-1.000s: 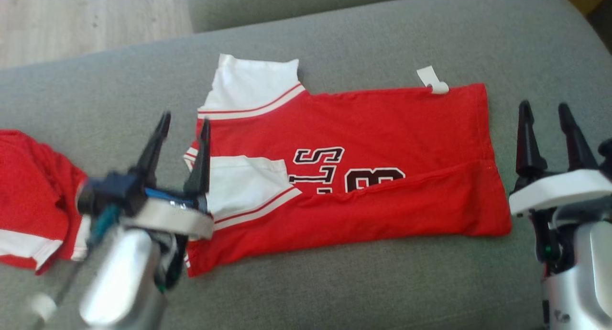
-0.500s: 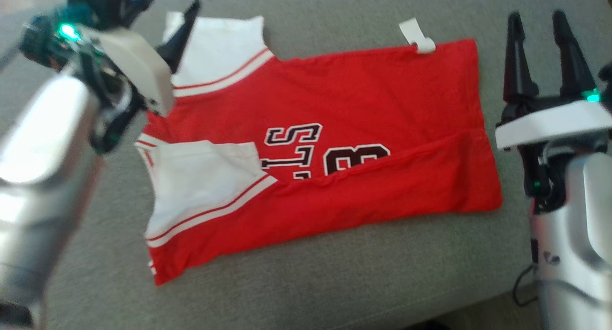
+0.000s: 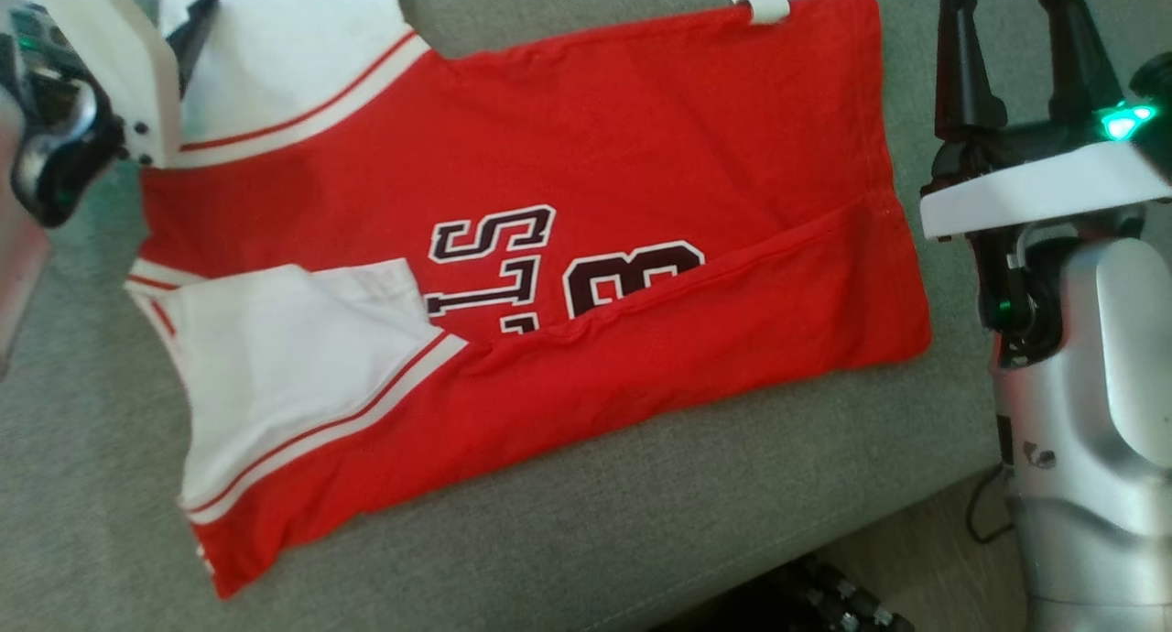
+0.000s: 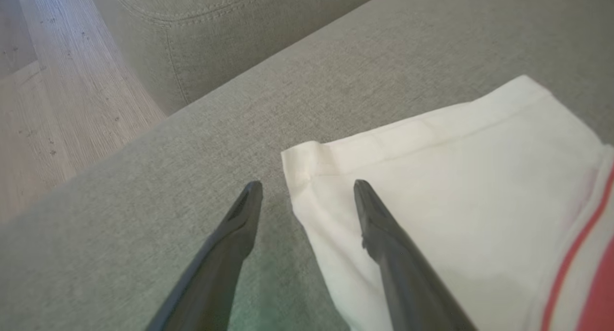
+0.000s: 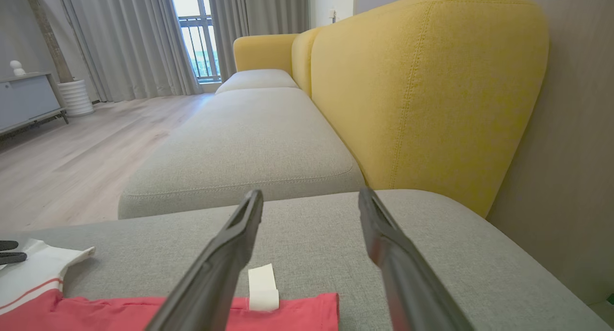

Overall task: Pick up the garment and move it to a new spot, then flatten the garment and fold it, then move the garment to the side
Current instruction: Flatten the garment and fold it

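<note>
My right gripper takes hold of the garment (image 3: pixel 568 156) by its red hem corner (image 3: pixel 862 7) next, to fold it further.
The garment (image 3: pixel 568 156) is a red jersey with white sleeves and dark lettering, lying flat on the grey sofa cushion (image 3: pixel 549 540) with its near long edge folded over. My left gripper (image 4: pixel 308 187) is open just above the far white sleeve (image 4: pixel 431 177), one finger over the sleeve's corner and the other over bare cushion. In the head view its dark finger (image 3: pixel 197 18) shows at the top left. My right gripper (image 3: pixel 1007 9) stands open beside the jersey's hem, holding nothing. The right wrist view shows the red hem (image 5: pixel 144 312) and a white tag (image 5: pixel 263 288) below its fingers (image 5: pixel 230 254).
A yellow sofa back (image 5: pixel 422 91) rises behind the cushion on the right. More grey cushions (image 5: pixel 249 144) stretch away, with wooden floor (image 4: pixel 48 105) beyond the left side. The cushion's front edge (image 3: pixel 824 531) runs close to me, with a dark object (image 3: pixel 806 604) on the floor below.
The head camera has tilted down, so the whole picture has shifted. My left gripper has gone from the near sleeve to the far sleeve's corner. The right gripper has kept its place beside the hem.
</note>
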Available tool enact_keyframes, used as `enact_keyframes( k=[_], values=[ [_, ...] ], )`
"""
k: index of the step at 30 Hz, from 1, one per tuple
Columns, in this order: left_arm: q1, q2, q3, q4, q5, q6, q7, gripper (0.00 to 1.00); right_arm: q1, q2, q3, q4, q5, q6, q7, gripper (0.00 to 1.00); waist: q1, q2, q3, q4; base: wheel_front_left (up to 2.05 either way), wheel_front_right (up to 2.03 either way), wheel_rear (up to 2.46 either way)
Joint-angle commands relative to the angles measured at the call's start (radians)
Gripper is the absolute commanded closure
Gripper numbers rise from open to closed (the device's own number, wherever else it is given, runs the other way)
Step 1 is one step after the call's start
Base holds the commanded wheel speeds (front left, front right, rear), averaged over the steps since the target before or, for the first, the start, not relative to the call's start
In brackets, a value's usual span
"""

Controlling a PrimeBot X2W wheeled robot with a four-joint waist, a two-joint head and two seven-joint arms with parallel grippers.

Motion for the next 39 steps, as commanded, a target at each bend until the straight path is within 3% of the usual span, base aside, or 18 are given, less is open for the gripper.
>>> enact_keyframes(
  k=[1, 10, 11, 12, 13, 19, 27, 33, 39],
  values=[
    [-0.074, 0.052, 0.013, 0.005, -0.009, 0.002, 0.003, 0.0, -0.023, 0.008, 0.021, -0.03, 0.009, -0.001, -0.015, 0.0, -0.0002, 0.0, 0.034, -0.023, 0.0, 0.0, 0.0],
    [-0.104, 0.048, -0.068, 0.058, -0.091, 0.002, 0.082, 0.0, -0.034, 0.01, 0.011, -0.028, 0.001, -0.001, -0.023, 0.0, -0.0002, 0.0, 0.059, -0.032, 0.0, 0.0, 0.0],
    [-0.103, 0.046, -0.079, 0.059, -0.107, 0.002, 0.104, 0.13, -0.037, 0.009, 0.008, -0.026, -0.001, -0.001, -0.022, 0.0, -0.0002, 0.0, 0.059, -0.031, 0.0, 0.0, 0.0],
    [-0.103, 0.046, -0.089, 0.057, -0.123, 0.002, 0.121, 0.73, -0.04, 0.007, 0.006, -0.025, -0.003, -0.001, -0.021, 0.0, -0.0002, 0.0, 0.058, -0.03, 0.0, 0.0, 0.0],
    [-0.103, 0.046, -0.098, 0.052, -0.137, 0.002, 0.133, 1.0, -0.042, 0.006, 0.002, -0.024, -0.004, -0.001, -0.02, 0.0, -0.0002, 0.0, 0.057, -0.027, 0.0, 0.0, 0.0],
    [-0.115, 0.036, -0.129, 0.029, -0.169, 0.002, 0.067, 1.0, -0.055, -0.014, -0.01, -0.015, -0.02, -0.001, -0.007, 0.0, -0.0002, 0.0, 0.035, 0.003, 0.0, 0.0, 0.0],
    [-0.145, -0.006, -0.138, -0.011, -0.127, 0.002, -0.211, 1.0, -0.089, -0.088, -0.006, 0.035, -0.033, -0.001, 0.034, 0.0, -0.0002, 0.0, -0.017, 0.081, 0.0, 0.0, 0.0],
    [-0.129, -0.042, -0.144, -0.072, -0.075, 0.009, -0.379, 1.0, -0.122, -0.165, 0.012, 0.123, -0.028, -0.001, 0.092, 0.0, -0.0002, 0.0, -0.051, 0.159, 0.0, 0.0, 0.0],
    [-0.072, -0.051, -0.162, -0.188, -0.048, 0.042, -0.442, 1.0, -0.163, -0.237, 0.051, 0.25, 0.004, -0.001, 0.161, 0.0, -0.0002, 0.0, -0.061, 0.228, 0.0, 0.0, 0.0]
  ],
)
